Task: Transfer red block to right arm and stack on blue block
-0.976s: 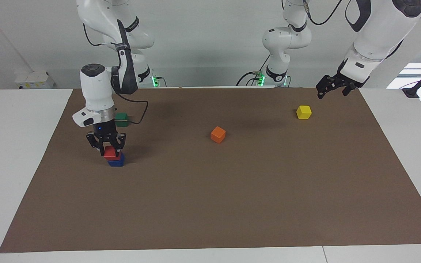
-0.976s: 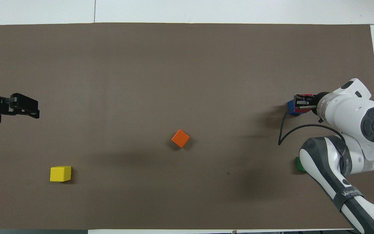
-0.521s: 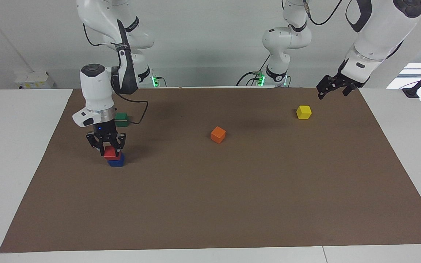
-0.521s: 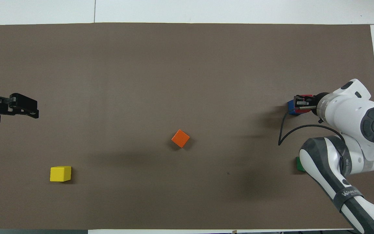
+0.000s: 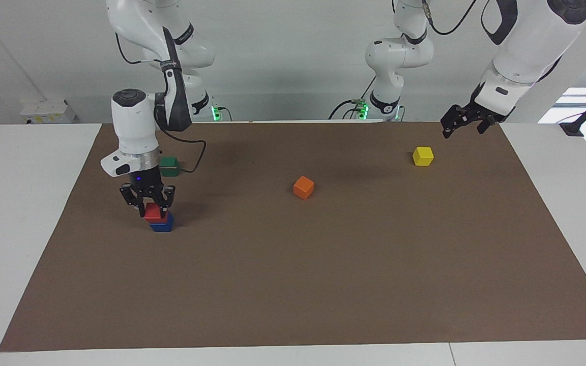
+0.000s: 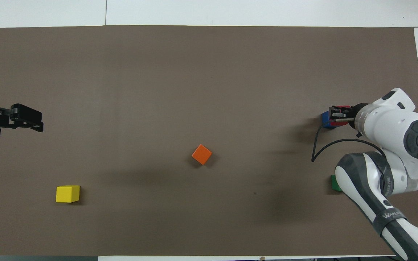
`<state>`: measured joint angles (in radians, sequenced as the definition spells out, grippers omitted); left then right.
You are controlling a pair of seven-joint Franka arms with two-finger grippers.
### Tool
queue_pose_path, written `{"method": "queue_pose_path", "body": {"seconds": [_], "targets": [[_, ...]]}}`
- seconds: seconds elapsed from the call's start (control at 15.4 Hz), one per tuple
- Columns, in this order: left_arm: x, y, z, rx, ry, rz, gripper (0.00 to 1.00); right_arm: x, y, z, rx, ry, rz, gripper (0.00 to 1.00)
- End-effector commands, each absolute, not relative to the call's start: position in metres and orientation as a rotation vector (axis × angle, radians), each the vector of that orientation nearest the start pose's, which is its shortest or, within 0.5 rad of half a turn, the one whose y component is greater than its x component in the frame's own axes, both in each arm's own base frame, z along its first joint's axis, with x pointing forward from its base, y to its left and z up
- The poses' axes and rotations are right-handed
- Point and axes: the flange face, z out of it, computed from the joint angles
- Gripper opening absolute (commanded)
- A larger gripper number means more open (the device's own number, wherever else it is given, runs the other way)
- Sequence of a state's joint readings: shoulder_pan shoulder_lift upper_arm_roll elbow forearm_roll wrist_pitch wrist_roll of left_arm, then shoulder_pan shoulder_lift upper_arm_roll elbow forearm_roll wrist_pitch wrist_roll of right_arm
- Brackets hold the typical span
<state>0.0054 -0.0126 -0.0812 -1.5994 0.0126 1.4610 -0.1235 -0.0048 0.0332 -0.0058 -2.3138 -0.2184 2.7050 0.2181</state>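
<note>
The robot's right gripper holds the red block point(image 6: 343, 107) on the blue block point(image 6: 325, 119), and the red block would stand there, so the right gripper should open.
The red block point(image 5: 153, 212) sits on top of the blue block point(image 5: 163, 225), shifted a little off its centre, at the right arm's end of the brown mat. My right gripper point(image 5: 149, 208) comes straight down onto the stack and is shut on the red block. From overhead, the right gripper point(image 6: 338, 115) covers most of the red block point(image 6: 343, 107), and the blue block point(image 6: 325, 119) peeks out beside it. My left gripper point(image 5: 463, 129) hangs open and empty above the mat's edge at the left arm's end, close to the yellow cube.
An orange cube point(image 5: 303, 187) lies mid-mat. A yellow cube point(image 5: 422, 156) sits toward the left arm's end. A green cube point(image 5: 169, 165) sits nearer to the robots than the stack, partly hidden by the right wrist. A thin black cable point(image 5: 197, 155) loops from that wrist.
The left arm has stayed where it was. The right gripper and the two stacked blocks have not moved.
</note>
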Motion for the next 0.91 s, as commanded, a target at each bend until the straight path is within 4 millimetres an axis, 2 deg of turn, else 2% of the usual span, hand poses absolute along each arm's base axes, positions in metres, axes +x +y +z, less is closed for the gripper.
{"method": "queue_pose_path", "body": {"seconds": [0.0,0.13,0.39,0.59,0.65,0.85], "targets": [[0.5301,-0.0391,0.6105,-3.096,-0.063,0.161,1.00,0.5380,-0.0007,0.3677,-3.184,0.092,-0.597,0.00],[0.5301,-0.0389,0.6105,-3.095,-0.063,0.161,1.00,0.5384,-0.0007,0.3684,-3.183,0.095,-0.600,0.07],[0.5311,-0.0391,0.6103,-3.096,-0.068,0.161,1.00,0.5393,-0.0007,0.3689,-3.181,0.105,-0.602,0.11],[0.5315,-0.0391,0.6114,-3.096,-0.075,0.159,1.00,0.5401,-0.0008,0.3701,-3.181,0.105,-0.605,0.41],[0.5316,-0.0392,0.6117,-3.097,-0.075,0.164,1.00,0.5405,0.0000,0.3708,-3.180,0.103,-0.607,0.45],[0.5303,-0.0393,0.6109,-3.096,-0.080,0.180,1.00,0.5404,0.0000,0.3707,-3.181,0.106,-0.605,0.50]]}}
